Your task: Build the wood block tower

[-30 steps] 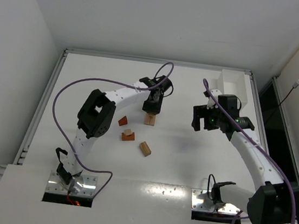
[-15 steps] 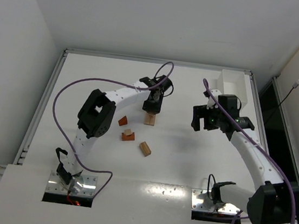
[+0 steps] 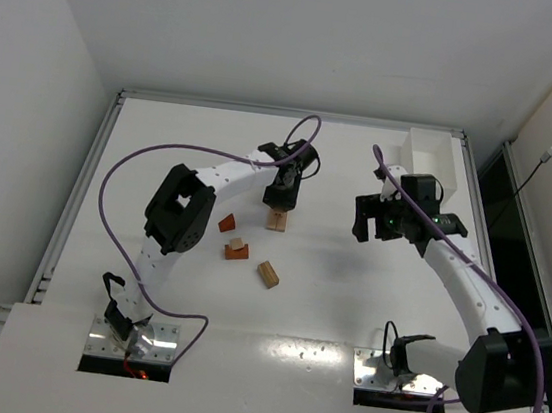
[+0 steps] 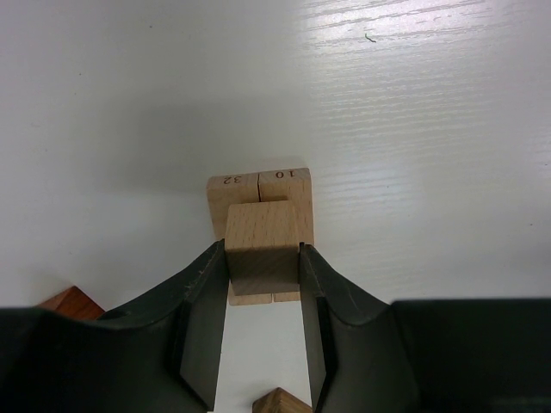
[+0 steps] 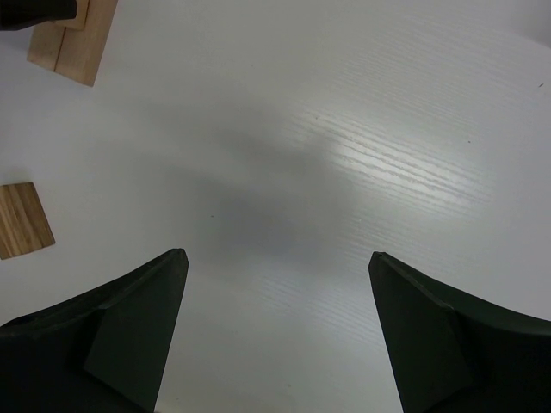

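Note:
My left gripper holds the block across the seam between the pale blocks and should open now, as the held block would end on both of them.
My left gripper (image 4: 263, 249) is shut on a pale tan block (image 4: 263, 232) and holds it over two pale blocks (image 4: 277, 185) lying side by side on the table, marked 32 and 10. In the top view the left gripper (image 3: 279, 199) stands over this base (image 3: 275, 221). I cannot tell whether the held block touches the base. My right gripper (image 5: 277, 256) is open and empty above bare table; in the top view the right gripper (image 3: 373, 221) hangs to the right of the base.
Loose blocks lie near the base: an orange wedge (image 3: 227, 223), an orange block with a small pale piece on it (image 3: 237, 250) and a tan block (image 3: 268, 273). A white box (image 3: 433, 157) stands at the back right corner.

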Controlling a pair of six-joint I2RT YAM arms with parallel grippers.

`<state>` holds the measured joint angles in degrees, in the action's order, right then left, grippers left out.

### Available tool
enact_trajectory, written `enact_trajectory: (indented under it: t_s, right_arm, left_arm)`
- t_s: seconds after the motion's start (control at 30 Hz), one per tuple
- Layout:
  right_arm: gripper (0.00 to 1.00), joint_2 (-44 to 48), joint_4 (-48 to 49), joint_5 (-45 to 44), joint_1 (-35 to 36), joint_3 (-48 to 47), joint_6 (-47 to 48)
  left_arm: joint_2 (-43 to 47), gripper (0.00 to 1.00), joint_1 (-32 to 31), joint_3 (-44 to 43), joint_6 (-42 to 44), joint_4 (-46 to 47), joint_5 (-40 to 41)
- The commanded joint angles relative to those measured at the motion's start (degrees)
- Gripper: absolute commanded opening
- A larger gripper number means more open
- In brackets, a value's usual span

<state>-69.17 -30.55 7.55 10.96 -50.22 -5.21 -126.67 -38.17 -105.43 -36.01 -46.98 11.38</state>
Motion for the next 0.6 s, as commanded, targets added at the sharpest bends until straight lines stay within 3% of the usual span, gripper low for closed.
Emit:
enact_trajectory:
  t_s: [0.0, 0.07, 0.37, 0.57]
  right_arm:
    - [0.83, -0.27, 1.45, 0.71, -0.33, -0.94, -0.41]
    - [0.83, -0.27, 1.45, 0.71, -0.33, -0.94, -0.41]
    - [0.83, -0.27, 1.45, 0.71, -0.33, -0.94, -0.41]
    - [0.83, 0.26, 1.45, 1.24, -0.33, 0.29, 0.64]
  left_arm:
    - [-0.77, 0.19, 0.38, -1.89, 0.50, 0.40, -0.39]
    - [-0.77, 0.29, 0.38, -1.89, 0.50, 0.40, -0.39]
    - [-0.77, 0.47, 0.38, -1.89, 1.64, 0.40, 0.23]
    - [1.68, 0.67, 0.91, -4.78, 5.33, 0.40, -0.74]
